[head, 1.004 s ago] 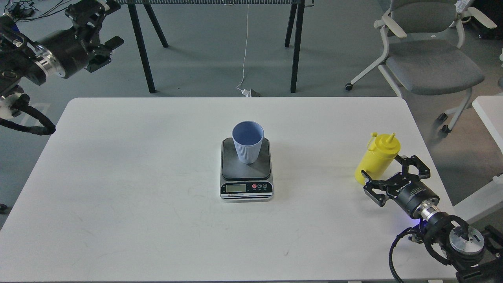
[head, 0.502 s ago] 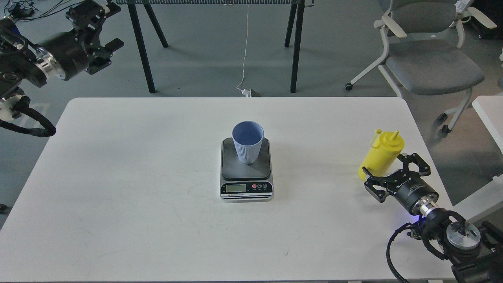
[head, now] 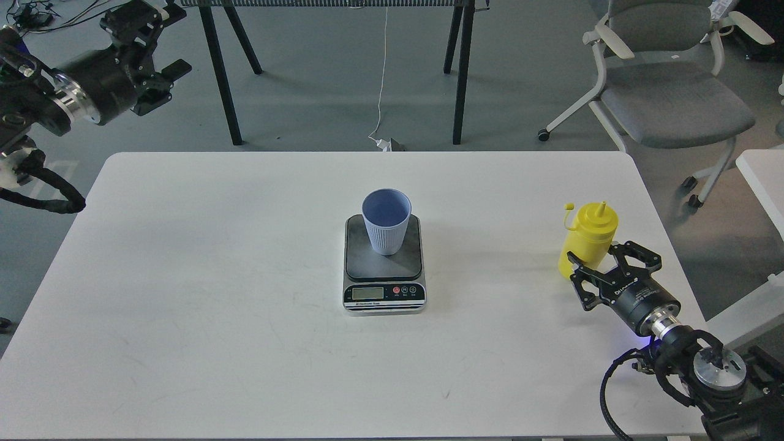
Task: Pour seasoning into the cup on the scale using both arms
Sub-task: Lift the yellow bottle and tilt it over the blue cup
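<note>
The right gripper grabs the yellow bottle by its lower body (head: 580,252) next, to pour seasoning into the cup (head: 386,222) on the scale.
The light blue ribbed cup (head: 386,222) stands upright on the dark platform of the scale (head: 384,286) at the table's middle. The yellow seasoning bottle (head: 585,239) stands upright near the table's right edge, its tethered cap hanging off to the left of the nozzle. My right gripper (head: 606,260) is open just in front of the bottle's base; its fingers spread to either side and hide the bottle's lower right. My left gripper (head: 153,43) is open and empty, raised beyond the table's far left corner, over the floor.
The white table (head: 214,306) carries only the scale, the cup and the bottle. A grey office chair (head: 667,92) stands beyond the far right corner. Black table legs (head: 223,79) and a white cable (head: 381,92) are behind. Another white table edge (head: 762,171) is at the right.
The bottle leaned to the right one second ago and now stands upright, a little further back. My right gripper shifted slightly left with it, closing on it. The left arm barely moved.
</note>
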